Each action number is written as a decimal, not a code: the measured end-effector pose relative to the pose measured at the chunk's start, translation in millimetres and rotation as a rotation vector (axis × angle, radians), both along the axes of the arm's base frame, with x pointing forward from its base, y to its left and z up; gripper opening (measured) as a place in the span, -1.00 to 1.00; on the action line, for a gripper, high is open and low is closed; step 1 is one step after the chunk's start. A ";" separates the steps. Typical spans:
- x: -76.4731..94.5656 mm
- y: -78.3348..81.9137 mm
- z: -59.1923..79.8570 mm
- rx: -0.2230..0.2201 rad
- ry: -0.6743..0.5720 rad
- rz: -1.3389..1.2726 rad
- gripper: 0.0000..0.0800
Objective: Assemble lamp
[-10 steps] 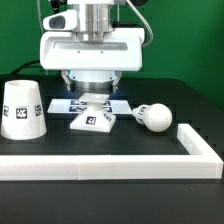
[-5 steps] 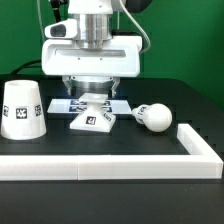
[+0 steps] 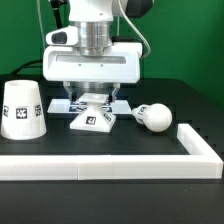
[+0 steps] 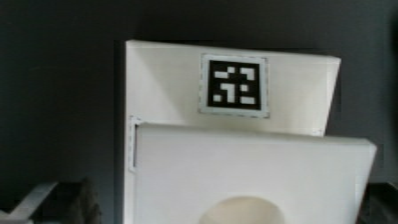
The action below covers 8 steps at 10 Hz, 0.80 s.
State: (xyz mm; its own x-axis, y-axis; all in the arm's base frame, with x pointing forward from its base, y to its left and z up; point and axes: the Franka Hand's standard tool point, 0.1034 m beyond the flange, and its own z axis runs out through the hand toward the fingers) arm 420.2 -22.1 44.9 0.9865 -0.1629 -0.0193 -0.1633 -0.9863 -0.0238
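My fingers reach down beside the lamp base's top plate and closing now would catch the lamp base, so my gripper closes on it next.
The flat square lamp base lies mid-table, a tag on the edge facing the exterior view. My gripper hangs straight above it, open, one finger on each side of the base and nothing held. In the wrist view the base fills the picture, with a tag and a round socket; two dark fingers show beside it. The cone-shaped shade stands at the exterior view's left. The round bulb lies on its side at the exterior view's right.
The long white border rail runs along the front and turns back at the exterior view's right. The marker board lies under and behind the base. The black table top lies between the parts and the rail.
The arm has come down toward the base over the last second. The base, shade and bulb have not moved.
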 end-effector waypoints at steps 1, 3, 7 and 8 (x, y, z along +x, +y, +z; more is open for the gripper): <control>2.6 0.4 0.5 0.000 -0.004 0.003 0.75; 3.4 2.8 0.8 0.000 -0.005 0.010 0.42; 3.4 2.8 0.8 0.000 -0.005 0.010 0.33; 3.4 2.8 0.8 0.000 -0.005 0.010 0.33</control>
